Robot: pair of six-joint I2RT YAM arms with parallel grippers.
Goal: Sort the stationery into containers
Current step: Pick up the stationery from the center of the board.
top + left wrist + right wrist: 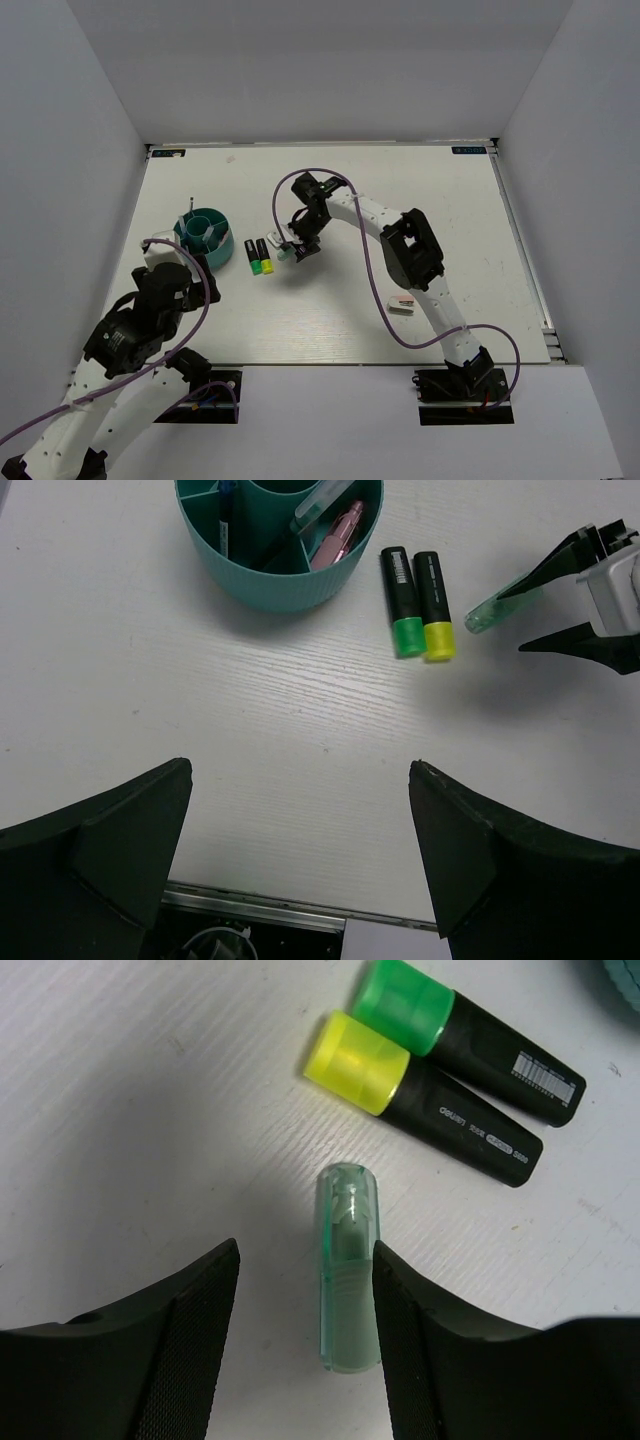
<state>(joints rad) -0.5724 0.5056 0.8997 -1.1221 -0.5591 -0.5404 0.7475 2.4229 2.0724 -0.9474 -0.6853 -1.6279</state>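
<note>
The right gripper grabs the pale green marker [288,251] across its long sides near its middle next. One end stays free to enter the teal holder [205,236] upright.
The round teal holder [205,236] stands at the left; in the left wrist view [270,570] it holds a pink marker [338,535], a pale clear marker [322,502] and a blue pen [225,510]. Two black markers, one green-ended [251,256] and one yellow-ended [265,258], lie side by side just right of it. My right gripper [305,1245] is open low over the table, its jaws around a pale green marker [347,1270] that rests against the right finger. My left gripper [300,765] is open and empty near the front edge.
A pink-and-white block [402,303] lies on the table at the right, beside my right arm's forearm. White walls enclose the table on three sides. A metal rail [250,910] runs along the near edge.
</note>
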